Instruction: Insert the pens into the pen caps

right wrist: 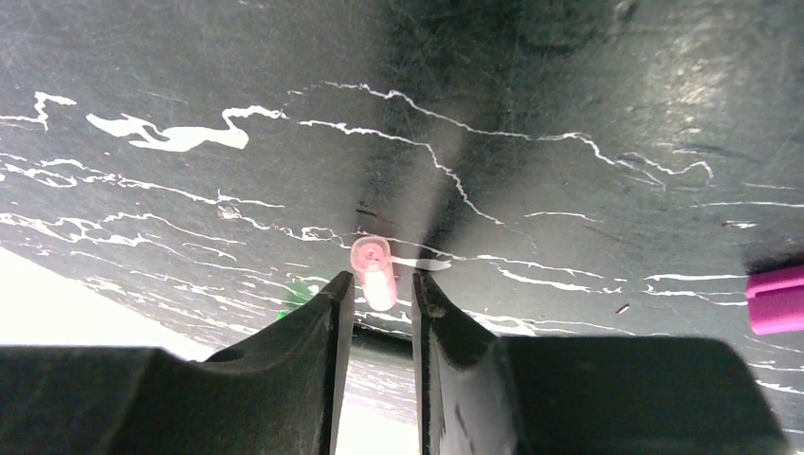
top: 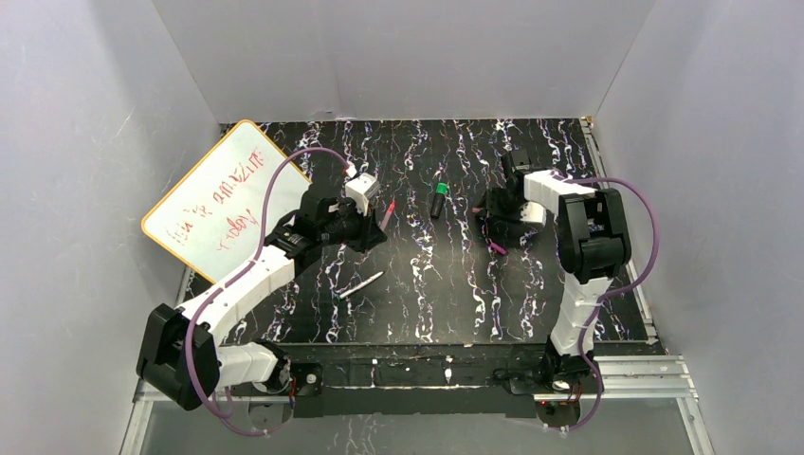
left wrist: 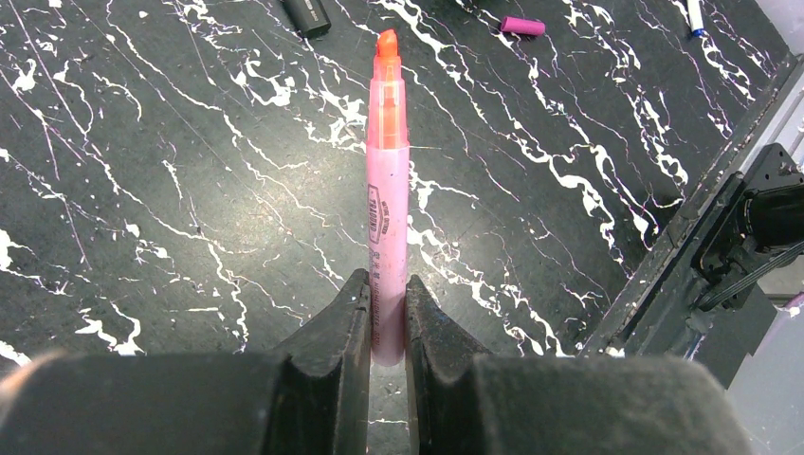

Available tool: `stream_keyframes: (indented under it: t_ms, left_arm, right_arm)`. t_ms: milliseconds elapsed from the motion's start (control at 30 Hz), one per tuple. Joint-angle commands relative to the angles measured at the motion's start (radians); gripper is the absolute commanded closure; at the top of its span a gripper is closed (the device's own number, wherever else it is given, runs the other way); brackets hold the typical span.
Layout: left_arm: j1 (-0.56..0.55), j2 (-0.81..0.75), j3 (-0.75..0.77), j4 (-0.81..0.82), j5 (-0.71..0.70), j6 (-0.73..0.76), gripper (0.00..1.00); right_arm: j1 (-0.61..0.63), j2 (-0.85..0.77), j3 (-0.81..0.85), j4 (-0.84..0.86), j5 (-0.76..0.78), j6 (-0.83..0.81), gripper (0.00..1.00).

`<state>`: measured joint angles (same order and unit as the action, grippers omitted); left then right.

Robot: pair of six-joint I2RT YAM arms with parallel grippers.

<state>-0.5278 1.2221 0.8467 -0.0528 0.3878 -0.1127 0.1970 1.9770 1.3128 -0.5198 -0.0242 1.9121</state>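
Note:
The pale pink cap (top: 477,209) (right wrist: 375,270) would stay on the tabletop if the robot's right gripper went up now. The gripper's fingers are apart with a gap beside the cap.
My left gripper (left wrist: 387,280) is shut on the rear end of a slim magenta pen (left wrist: 388,218), whose bare orange tip points away above the table; the same pen (top: 389,210) shows in the top view. My right gripper (right wrist: 382,280) is low over the table with its jaws narrowly apart. A pale pink cap (right wrist: 375,270) lies just at their tips, with a gap still showing beside it. A magenta cap (right wrist: 776,299) lies to the right and also shows as (top: 497,247). The black pen with green (top: 439,201) and the white-grey pen (top: 361,284) lie on the table.
A yellow-rimmed whiteboard (top: 223,199) leans at the back left. The black marbled mat (top: 455,303) is bounded by white walls and a metal rail (top: 626,374) at the near edge. The right arm's base (left wrist: 749,227) stands at the right in the left wrist view.

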Motion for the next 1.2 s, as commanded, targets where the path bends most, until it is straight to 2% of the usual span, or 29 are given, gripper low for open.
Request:
stream_keyframes:
  t_ms: [0,300,533,567,667,733,933,1167]
  left_arm:
    - [-0.001,0.001,0.015,0.003,0.0,0.004,1.0]
    - [0.0,0.008,0.019,-0.003,-0.006,0.007,1.0]
    - [0.0,0.004,0.022,-0.01,-0.013,0.013,1.0]
    - [0.0,0.003,0.02,-0.01,-0.013,0.013,1.0]
    - [0.0,0.002,0.02,-0.01,-0.012,0.013,1.0]
    - [0.0,0.001,0.02,-0.01,-0.013,0.013,1.0]
    - [0.0,0.018,0.023,-0.017,-0.015,0.018,1.0]
    - [0.0,0.055,0.037,-0.031,0.008,0.021,1.0]
  right_arm:
    - [-0.016,0.037,0.031,-0.112,-0.036,-0.037,0.67]
    - [-0.021,0.079,0.088,-0.198,-0.085,-0.094,0.75]
    - [-0.026,0.096,0.083,-0.219,-0.101,-0.123,0.7]
    - [-0.027,0.095,0.077,-0.214,-0.105,-0.125,0.73]
    - [-0.025,0.09,0.053,-0.187,-0.118,-0.132,0.95]
    - [-0.025,0.086,0.044,-0.175,-0.121,-0.146,0.99]
    - [-0.01,0.076,0.079,-0.168,-0.088,-0.247,0.99]
    - [0.116,-0.019,0.135,-0.108,0.012,-0.435,0.98]
